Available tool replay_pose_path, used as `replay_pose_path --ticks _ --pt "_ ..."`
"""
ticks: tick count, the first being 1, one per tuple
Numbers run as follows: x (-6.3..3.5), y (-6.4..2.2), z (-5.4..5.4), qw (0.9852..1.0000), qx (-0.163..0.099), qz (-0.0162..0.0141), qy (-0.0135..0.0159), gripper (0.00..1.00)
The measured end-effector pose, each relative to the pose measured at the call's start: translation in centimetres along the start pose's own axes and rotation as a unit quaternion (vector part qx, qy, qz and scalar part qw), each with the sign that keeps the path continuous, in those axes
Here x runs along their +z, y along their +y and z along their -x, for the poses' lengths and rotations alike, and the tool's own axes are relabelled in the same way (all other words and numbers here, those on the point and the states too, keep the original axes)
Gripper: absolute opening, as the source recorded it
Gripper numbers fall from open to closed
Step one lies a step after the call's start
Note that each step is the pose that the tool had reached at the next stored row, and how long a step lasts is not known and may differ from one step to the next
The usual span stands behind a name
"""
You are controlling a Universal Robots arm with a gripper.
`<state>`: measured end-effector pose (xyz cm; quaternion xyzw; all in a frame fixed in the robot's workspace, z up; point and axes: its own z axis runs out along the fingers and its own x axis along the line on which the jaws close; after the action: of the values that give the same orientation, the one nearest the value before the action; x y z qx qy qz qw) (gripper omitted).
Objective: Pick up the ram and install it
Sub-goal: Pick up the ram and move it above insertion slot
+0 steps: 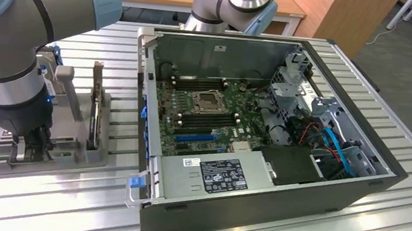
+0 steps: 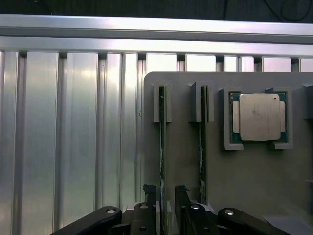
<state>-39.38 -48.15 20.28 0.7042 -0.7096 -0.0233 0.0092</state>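
The first ram has both ends enclosed by the holder's slots. My gripper should next pinch the ram by its exposed upper edge (image 2: 162, 192) between those ends.
In the wrist view, two rams stand on edge in slots of a grey holder (image 2: 230, 166): one ram (image 2: 161, 147) and a second stick (image 2: 201, 142) beside it. My gripper (image 2: 166, 195) is open, its dark fingertips (image 2: 149, 192) on either side of the first ram's near end, with gaps showing between pads and board. The exterior view has the gripper (image 1: 30, 146) lowered into the holder (image 1: 75, 154) at that view's left. The open computer case (image 1: 265, 126) lies at the right, its motherboard's memory slots (image 1: 198, 117) flanking the processor socket (image 1: 209, 100).
A square silver processor chip (image 2: 258, 116) sits in a pocket of the holder beside the sticks. A tall expansion card (image 1: 98, 111) stands upright in the holder close to the arm. The ribbed aluminium table (image 2: 73, 137) surrounds the holder. Drive cage and blue cables (image 1: 330, 143) fill the case's right side.
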Motion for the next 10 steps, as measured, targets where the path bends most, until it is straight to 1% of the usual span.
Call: replay_pose_path --ticks 9,10 --pt "0.0 0.0 0.0 1.0 0.0 0.0 0.0 0.3" --pt "0.0 0.0 0.0 1.0 0.0 0.0 0.0 0.28"
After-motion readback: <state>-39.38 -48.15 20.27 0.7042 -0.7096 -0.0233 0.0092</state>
